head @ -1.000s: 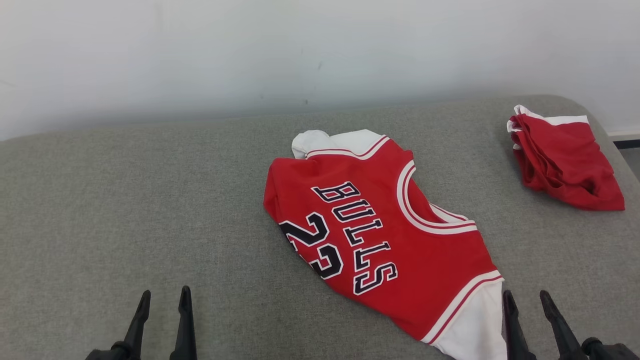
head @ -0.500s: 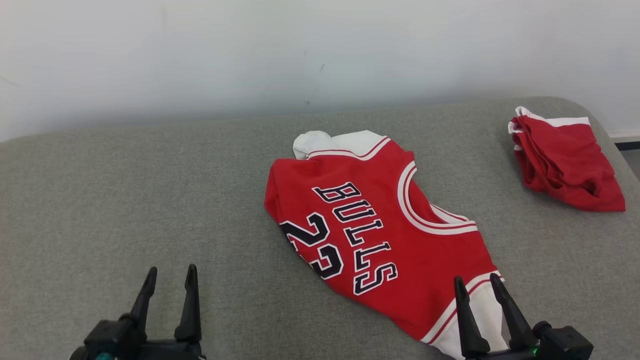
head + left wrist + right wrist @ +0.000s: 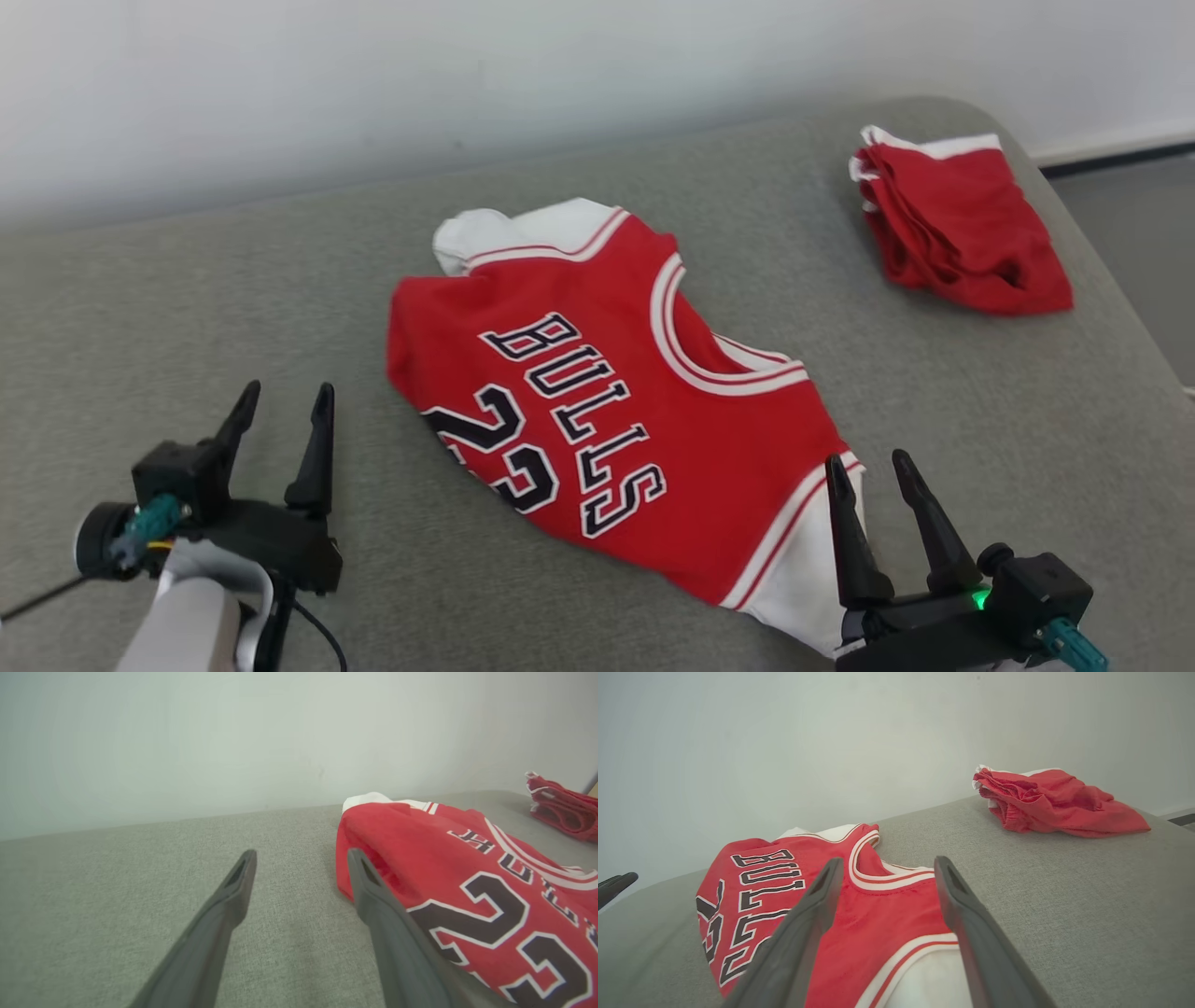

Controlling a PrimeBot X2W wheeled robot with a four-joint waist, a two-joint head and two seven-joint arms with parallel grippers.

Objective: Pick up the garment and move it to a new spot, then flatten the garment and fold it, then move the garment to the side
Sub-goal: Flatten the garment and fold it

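Note:
The jersey still needs to be flattened, so my left gripper should first grip it by its red edge (image 3: 403,331) (image 3: 348,834) beside the black digits.
The garment (image 3: 607,401) is a red jersey with white trim and black "BULLS 23" lettering, lying loosely crumpled on the grey padded table (image 3: 187,308). It also lies in the left wrist view as the garment (image 3: 467,872) and in the right wrist view as the garment (image 3: 822,886). My left gripper (image 3: 285,399) stands open over bare table, left of the jersey's edge. My right gripper (image 3: 868,462) is open above the jersey's white sleeve at the near right corner, holding nothing. Its fingers (image 3: 957,905) straddle that white-trimmed part.
A second red-and-white garment (image 3: 952,224) lies bunched at the table's far right corner, also seen as the bunched garment (image 3: 1055,800). A pale wall (image 3: 467,65) runs behind the table. The table's right edge (image 3: 1120,308) drops to the floor.
The head camera has turned, shifting the whole scene left and up. Both grippers have reached further forward: the left toward the jersey's left side, the right over its white sleeve. Both stay open.

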